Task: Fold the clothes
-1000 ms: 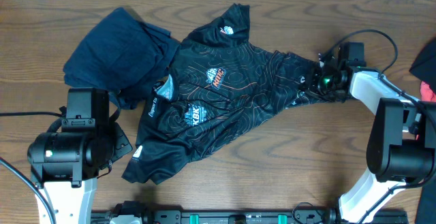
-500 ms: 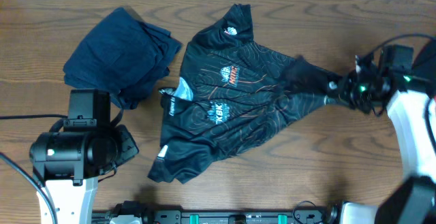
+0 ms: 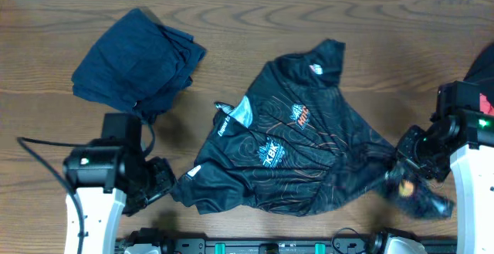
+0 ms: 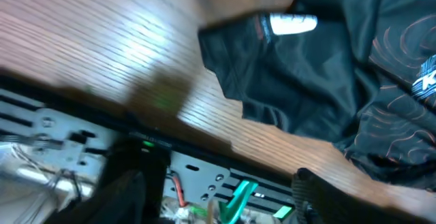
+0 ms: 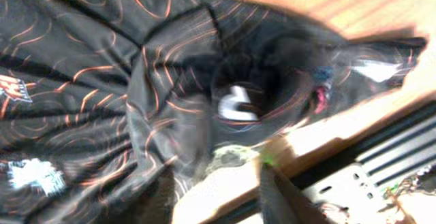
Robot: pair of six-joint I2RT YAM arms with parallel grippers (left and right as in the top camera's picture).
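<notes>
My left gripper picks up the jersey (image 3: 297,150) by the sleeve's cuff end (image 3: 182,191) next, beside the white patch, to stretch the jersey flat for folding.
The clothes, a black jersey (image 3: 297,150) with thin orange contour lines, lies crumpled right of the table's middle, light-blue collar (image 3: 245,113) facing left. My left gripper (image 3: 158,186) sits just left of its lower-left sleeve, apart from it. In the left wrist view the gripper (image 4: 218,200) is open with nothing between its fingers, and the jersey's hem (image 4: 293,88) lies ahead. My right gripper (image 3: 407,161) hangs over the jersey's bunched right end. In the right wrist view the gripper (image 5: 221,197) is open, with bare wood in the gap and the bunched cloth (image 5: 231,94) just beyond.
A dark navy pile of clothing (image 3: 135,57) lies at the back left. A red and black item (image 3: 483,80) shows at the right edge. A metal rail (image 3: 270,246) runs along the table's front edge, close under both grippers.
The jersey has been dragged right and toward the front edge. My right gripper, shut a second ago, has opened and let it go. The right arm swung to the front right.
</notes>
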